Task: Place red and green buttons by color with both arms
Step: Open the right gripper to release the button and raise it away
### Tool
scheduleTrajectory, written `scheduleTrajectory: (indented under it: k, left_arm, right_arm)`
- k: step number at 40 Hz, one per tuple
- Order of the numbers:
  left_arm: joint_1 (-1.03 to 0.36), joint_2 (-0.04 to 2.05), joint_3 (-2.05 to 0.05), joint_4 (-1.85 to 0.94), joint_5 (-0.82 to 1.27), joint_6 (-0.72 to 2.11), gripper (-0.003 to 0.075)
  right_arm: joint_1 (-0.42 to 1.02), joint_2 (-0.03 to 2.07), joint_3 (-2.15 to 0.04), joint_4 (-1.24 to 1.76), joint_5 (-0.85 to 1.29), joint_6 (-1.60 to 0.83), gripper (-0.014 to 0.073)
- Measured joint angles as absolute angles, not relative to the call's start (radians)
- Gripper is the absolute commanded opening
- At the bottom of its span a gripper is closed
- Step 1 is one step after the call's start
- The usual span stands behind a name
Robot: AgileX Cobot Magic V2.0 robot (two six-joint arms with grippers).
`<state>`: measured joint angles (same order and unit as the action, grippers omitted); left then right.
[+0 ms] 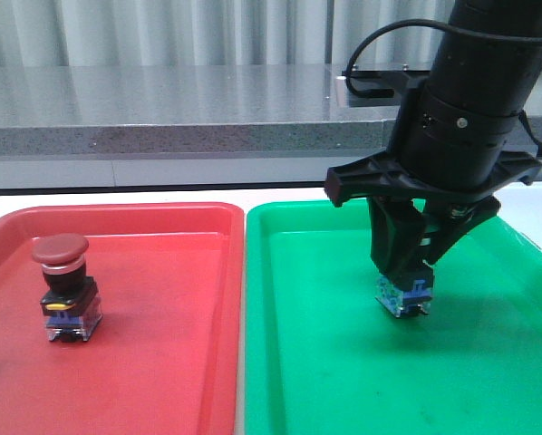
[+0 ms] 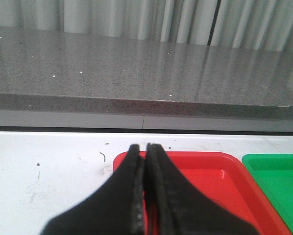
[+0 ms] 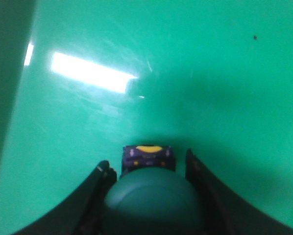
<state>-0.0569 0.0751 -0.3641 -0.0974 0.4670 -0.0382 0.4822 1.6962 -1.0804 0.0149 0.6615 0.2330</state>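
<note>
My right gripper should open: the green button's blocky base (image 1: pixel 404 296) is on the green tray's bottom, inside the green tray's rim.
The red button (image 1: pixel 64 285) stands upright in the red tray (image 1: pixel 162 362), at its left side. My right gripper (image 1: pixel 405 272) is shut on the green button (image 1: pixel 403 297) and holds it cap up, with its blocky base at or just above the floor of the green tray (image 1: pixel 343 381). In the right wrist view the green cap (image 3: pixel 154 198) sits between the fingers (image 3: pixel 103 182) of the right gripper (image 3: pixel 147 164). My left gripper (image 2: pixel 144 147) is shut and empty, held back toward the near side. It is out of the front view.
The two trays lie side by side on a white table (image 2: pixel 48 171). A grey stone counter (image 1: pixel 162 100) runs along the back. The green tray's corner (image 2: pixel 279 176) shows in the left wrist view.
</note>
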Motion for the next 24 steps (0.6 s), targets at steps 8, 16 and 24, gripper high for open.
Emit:
scheduleTrajectory:
  k: [8, 16, 24]
  left_arm:
    - [-0.057, 0.075, -0.364, -0.097, 0.467, -0.038, -0.0020]
    - [-0.057, 0.075, -0.364, -0.097, 0.467, -0.038, -0.0020]
    - [-0.057, 0.075, -0.364, -0.097, 0.467, -0.038, -0.0020]
  right_arm:
    - [0.482, 1.696, -1.080, 0.015, 0.661, 0.233, 0.0517]
    - [0.482, 1.696, -1.080, 0.015, 0.667, 0.233, 0.0593]
    - [0.482, 1.691, -1.080, 0.015, 0.667, 0.233, 0.0589]
